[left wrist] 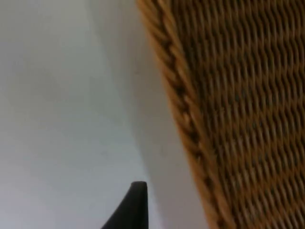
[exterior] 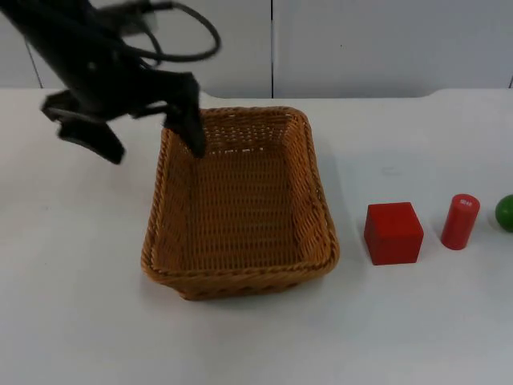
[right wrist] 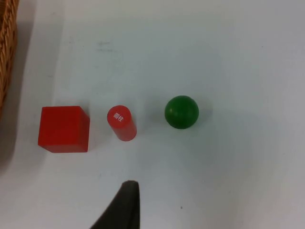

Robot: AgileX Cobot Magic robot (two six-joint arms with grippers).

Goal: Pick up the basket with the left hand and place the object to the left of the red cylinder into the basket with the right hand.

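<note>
My left gripper grabs the basket by the rim of its long side opposite the cube next, to lift the basket for the red cube.
A woven wicker basket stands empty on the white table. My left gripper is open at the basket's far left corner. One finger reaches inside the basket, the other stays outside, so the jaws straddle the left rim without closing on it. A red cube sits just left of the upright red cylinder. My right gripper hangs above the table near the red cube and red cylinder.
A green ball lies right of the cylinder at the top view's right edge. A grey partition wall closes the back. The basket's edge lies close to the cube.
</note>
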